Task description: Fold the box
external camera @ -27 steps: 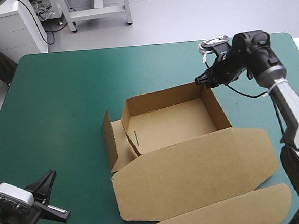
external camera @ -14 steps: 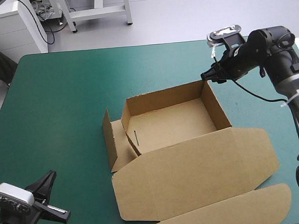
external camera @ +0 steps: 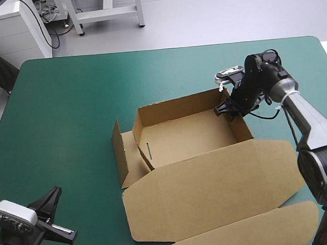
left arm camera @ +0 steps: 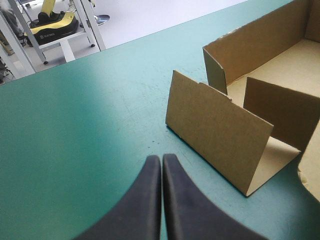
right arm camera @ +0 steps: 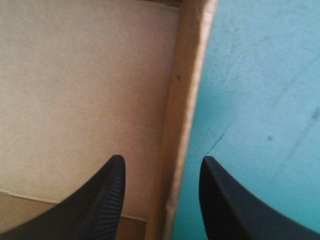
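My right gripper is to grip the box by its raised side's top edge (external camera: 239, 121) next, so that the box's wide lid (external camera: 212, 186) stays free to fold.
The brown box (external camera: 186, 135) lies mid-table as an open tray with raised walls, its lid (external camera: 212, 189) flat toward the near edge. Its left side flap (left arm camera: 217, 130) stands upright, ahead of my left gripper (left arm camera: 161, 159), whose fingers are shut and hold nothing. That gripper (external camera: 54, 197) sits at the near left corner. My right gripper (external camera: 225, 109) is at the tray's far right corner, open. Its fingers straddle the right wall (right arm camera: 182, 130), one finger (right arm camera: 107, 190) over the tray floor, the other over the teal-green cover.
A long strip of brown board (external camera: 259, 230) runs along the near right edge beyond the lid. Bare teal-green cover (external camera: 69, 117) spreads to the left of the box and behind it.
My right gripper came down onto the tray's far right corner, astride the right wall. The left arm and box stayed still.
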{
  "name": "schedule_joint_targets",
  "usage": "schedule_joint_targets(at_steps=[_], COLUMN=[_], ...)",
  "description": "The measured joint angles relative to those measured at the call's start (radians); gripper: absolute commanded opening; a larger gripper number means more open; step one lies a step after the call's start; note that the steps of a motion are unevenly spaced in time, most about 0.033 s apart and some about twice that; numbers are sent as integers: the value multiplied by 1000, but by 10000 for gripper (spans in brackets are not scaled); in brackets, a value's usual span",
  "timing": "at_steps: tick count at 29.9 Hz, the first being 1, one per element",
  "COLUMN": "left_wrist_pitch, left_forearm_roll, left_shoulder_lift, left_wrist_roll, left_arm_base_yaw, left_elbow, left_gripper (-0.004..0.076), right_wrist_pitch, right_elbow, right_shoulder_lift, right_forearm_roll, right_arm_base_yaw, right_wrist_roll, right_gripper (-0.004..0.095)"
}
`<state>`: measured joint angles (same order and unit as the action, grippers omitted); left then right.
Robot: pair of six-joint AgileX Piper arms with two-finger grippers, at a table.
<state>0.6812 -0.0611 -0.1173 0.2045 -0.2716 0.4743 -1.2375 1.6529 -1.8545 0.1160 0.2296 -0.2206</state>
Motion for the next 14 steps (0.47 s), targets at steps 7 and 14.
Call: schedule_joint_targets(at_steps=[7,14], left_wrist_pitch=[0,0], left_forearm_roll=[-1,-1], left_shoulder_lift=[0,0], left_wrist_roll=[0,0], left_arm_base_yaw=[0,0], left_elbow=[0,0], left_gripper=[-8,-8], right_wrist_pitch=[10,15], right_elbow=[0,0], right_shoulder_lift=[-94,-74], right_forearm_roll=[4,-11], right_arm_base_yaw=[0,2], right_wrist_roll=[41,82], right_gripper=[91,-20])
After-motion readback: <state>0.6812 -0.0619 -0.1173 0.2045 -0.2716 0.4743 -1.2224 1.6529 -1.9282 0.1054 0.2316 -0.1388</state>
